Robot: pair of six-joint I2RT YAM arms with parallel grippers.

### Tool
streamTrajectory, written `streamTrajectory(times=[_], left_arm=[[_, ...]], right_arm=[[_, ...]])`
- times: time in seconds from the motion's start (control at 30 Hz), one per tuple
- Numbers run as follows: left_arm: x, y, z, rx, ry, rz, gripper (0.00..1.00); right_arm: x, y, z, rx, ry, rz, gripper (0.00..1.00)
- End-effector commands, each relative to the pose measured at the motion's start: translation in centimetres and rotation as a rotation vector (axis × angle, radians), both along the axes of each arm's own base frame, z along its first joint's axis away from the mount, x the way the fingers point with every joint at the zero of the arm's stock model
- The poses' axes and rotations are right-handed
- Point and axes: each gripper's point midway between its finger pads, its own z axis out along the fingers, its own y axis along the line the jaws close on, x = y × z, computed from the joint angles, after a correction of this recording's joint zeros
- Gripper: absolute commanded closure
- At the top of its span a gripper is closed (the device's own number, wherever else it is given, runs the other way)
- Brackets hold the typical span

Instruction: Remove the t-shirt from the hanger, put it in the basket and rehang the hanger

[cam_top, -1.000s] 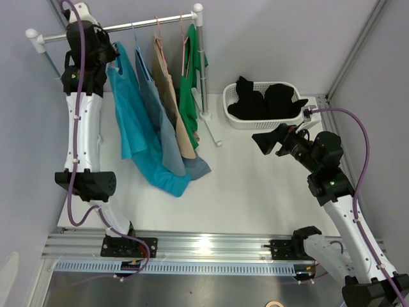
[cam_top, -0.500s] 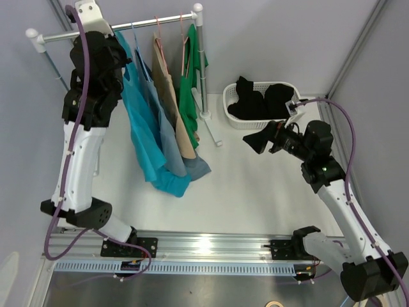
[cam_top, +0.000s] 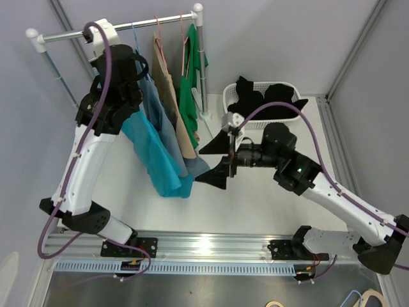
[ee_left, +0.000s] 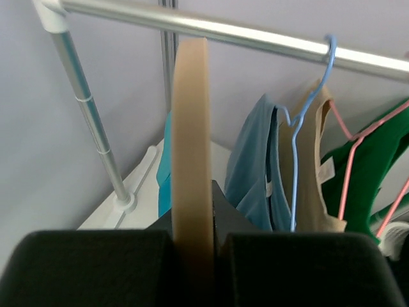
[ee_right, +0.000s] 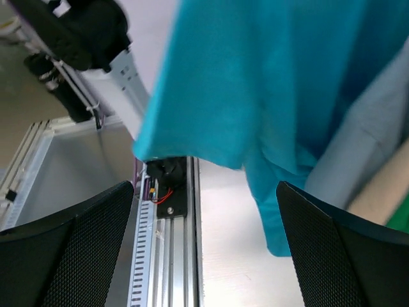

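The teal t-shirt should come off the held hanger, so my right gripper should grab it by its low hanging edge next and pull.
The teal t-shirt hangs from a tan hanger in front of the left end of the clothes rail. My left gripper is up by the rail and is shut on that hanger; in the left wrist view the tan band runs straight up between the jaws, with teal cloth below. My right gripper is open and empty, low beside the shirts' bottom edges. In the right wrist view the teal shirt hangs just above and ahead of the jaws, not touching them.
A steel-blue shirt on a blue wire hanger, a tan shirt and a green shirt hang right of the teal one. The rack's right post stands behind. A white basket of black clothes sits at the back right. The aluminium base rail runs along the near edge.
My left arm has moved up and forward, drawing the teal shirt out in front of the rail. My right arm has swung left from the basket to the shirts' lower edge.
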Motion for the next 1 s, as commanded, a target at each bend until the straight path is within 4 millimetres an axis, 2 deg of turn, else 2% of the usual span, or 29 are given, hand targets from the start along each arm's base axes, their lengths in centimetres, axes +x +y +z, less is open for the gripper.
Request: streamTrajectory(times=[0.0, 0.07, 0.2, 0.27, 0.3, 0.33, 0.4, 0.47, 0.5, 0.53, 0.6, 0.63, 0.67, 0.73, 0.77, 0.8, 0.83, 0.87, 0.9, 0.97], left_arm=[[0.5, -0.8, -1.7, -0.009, 0.050, 0.024, 0.99], [0.7, -1.3, -2.3, -0.008, 0.065, 0.015, 0.99], [1.1, -2.0, -3.0, -0.006, 0.082, 0.004, 0.99], [1.1, -2.5, -3.2, -0.014, 0.084, -0.009, 0.99], [1.1, -2.7, -3.4, -0.014, 0.087, -0.017, 0.99], [0.9, -2.8, -3.5, -0.019, 0.086, -0.021, 0.99], [0.9, -3.2, -3.6, -0.020, 0.081, -0.029, 0.99], [0.8, -3.2, -4.0, -0.014, 0.084, -0.027, 0.99], [0.6, -3.1, -3.9, -0.018, 0.075, -0.023, 0.99], [1.0, -3.2, -4.6, 0.000, 0.082, -0.020, 0.99], [0.9, -2.8, -4.4, 0.014, 0.070, 0.001, 0.99], [1.0, -2.7, -4.1, 0.021, 0.057, 0.005, 0.99], [1.2, -2.4, -3.9, 0.022, 0.053, 0.015, 0.99], [1.6, -2.2, -3.5, 0.013, 0.036, 0.018, 0.99], [2.1, -1.8, -3.6, 0.016, 0.039, 0.028, 0.99], [2.4, -1.7, -3.6, 0.014, 0.039, 0.030, 0.99], [2.7, -1.6, -3.5, 0.015, 0.037, 0.033, 0.99], [2.9, -1.1, -2.8, 0.012, 0.023, 0.043, 0.99], [3.5, -1.1, -3.1, 0.024, 0.035, 0.047, 0.99], [3.8, -0.4, -2.0, 0.015, 0.013, 0.059, 0.99]], right_arm=[[-0.8, 2.5, 0.1, -0.005, -0.116, 0.011, 0.01], [-1.8, 3.7, 0.2, 0.013, -0.147, 0.045, 0.01], [-2.0, 6.1, -0.4, 0.003, -0.172, 0.064, 0.01], [-1.3, 7.7, -0.5, -0.011, -0.182, 0.035, 0.02], [-1.4, 8.4, -0.7, -0.016, -0.196, 0.036, 0.05], [-0.5, 9.2, -1.0, -0.031, -0.190, 0.000, 0.10], [-0.1, 9.9, -1.3, -0.039, -0.185, -0.007, 0.11], [0.4, 10.5, -0.6, -0.012, -0.190, -0.025, 0.40], [0.3, 10.4, -0.5, -0.013, -0.182, -0.028, 0.59], [0.1, 10.4, -0.6, -0.019, -0.176, -0.026, 1.00], [-0.8, 9.5, -1.1, -0.061, -0.160, -0.019, 1.00], [-1.9, 9.3, -1.2, -0.069, -0.167, -0.003, 1.00], [-3.0, 8.0, -0.6, -0.067, -0.167, -0.003, 1.00], [-4.6, 6.7, -1.6, -0.088, -0.145, -0.017, 1.00], [-6.7, 6.2, -2.1, -0.100, -0.136, 0.013, 1.00], [-7.3, 4.6, -2.4, -0.100, -0.130, -0.018, 1.00], [-8.1, 3.9, -2.8, -0.106, -0.121, -0.021, 1.00], [-10.2, 3.4, -3.5, -0.118, -0.081, 0.007, 1.00], [-10.4, 1.9, -4.6, -0.126, -0.063, -0.025, 1.00], [-11.7, 0.6, -6.4, -0.152, 0.012, -0.035, 1.00]])
